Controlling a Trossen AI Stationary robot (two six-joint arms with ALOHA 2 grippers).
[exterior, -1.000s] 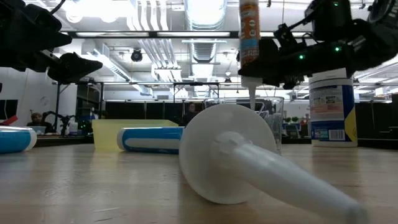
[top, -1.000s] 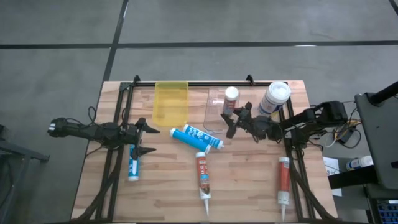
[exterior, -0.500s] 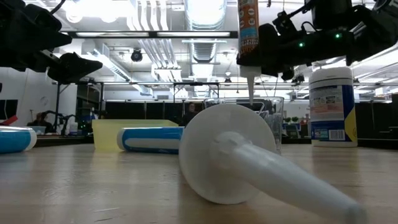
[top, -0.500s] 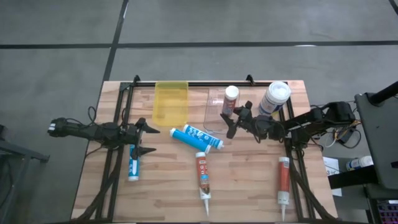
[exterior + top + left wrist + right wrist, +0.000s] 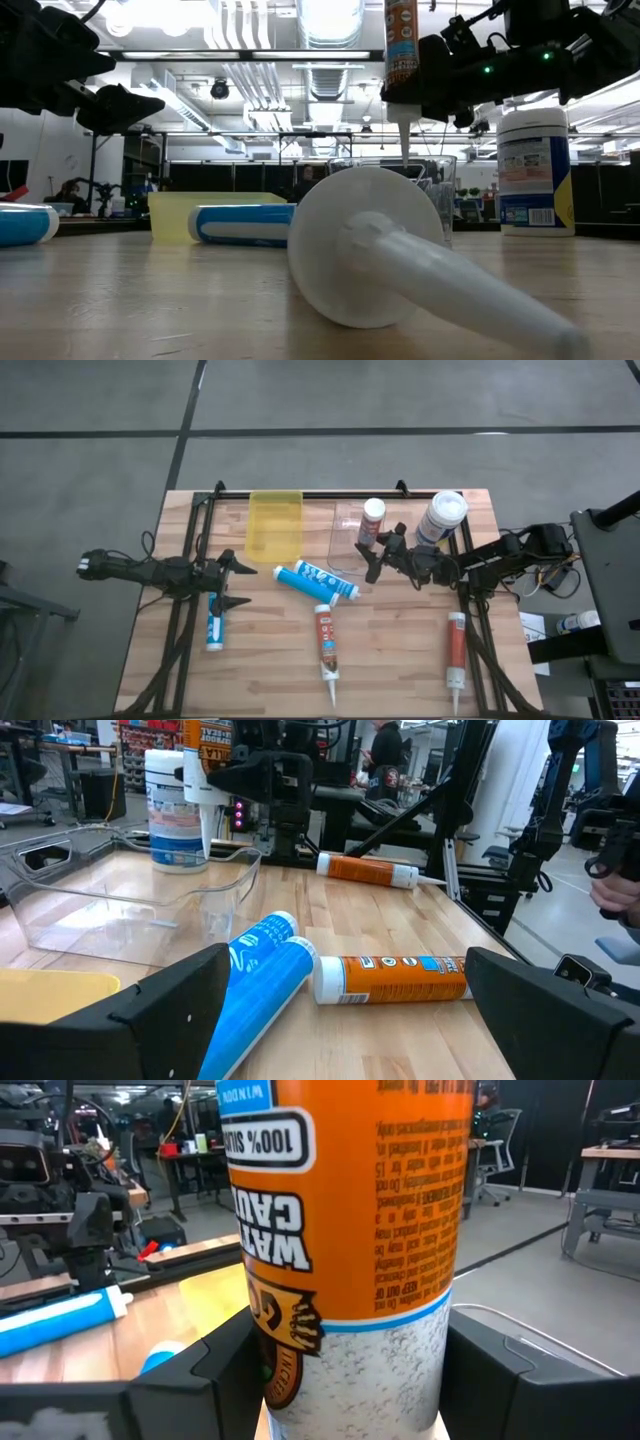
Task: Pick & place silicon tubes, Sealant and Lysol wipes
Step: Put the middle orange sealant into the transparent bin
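Observation:
The orange sealant tube stands upright inside the clear tray's rim in the high view, so it is time for my right gripper to release it.
My right gripper (image 5: 374,553) is shut on an orange sealant tube (image 5: 400,40) and holds it upright, nozzle (image 5: 403,135) down, above a clear tray (image 5: 347,538). The Lysol wipes (image 5: 442,517), a fat white canister, stand on their base at the far right. On the table lie a blue tube (image 5: 315,582), an orange tube (image 5: 325,642), another orange tube (image 5: 455,652) and a small blue-and-white tube (image 5: 214,624). My left gripper (image 5: 238,581) waits open at the table's left, above that small tube. My right gripper pinches the orange tube's round body (image 5: 350,1380) between its two fingers (image 5: 225,1375), low on the body near the nozzle end. The fingers reach in level from the table's right side and lie across the tube. The tube stands upright, lifted clear above the clear tray.
A yellow tray (image 5: 275,525) sits at the far middle, left of the clear tray. Black rails (image 5: 190,610) run along the table's left and right sides. A tube's wide white end (image 5: 365,245) lies close before the low camera. Bare wood shows at the near left.
My right gripper has risen a little with the orange tube, which stays upright with its nozzle over the clear tray.

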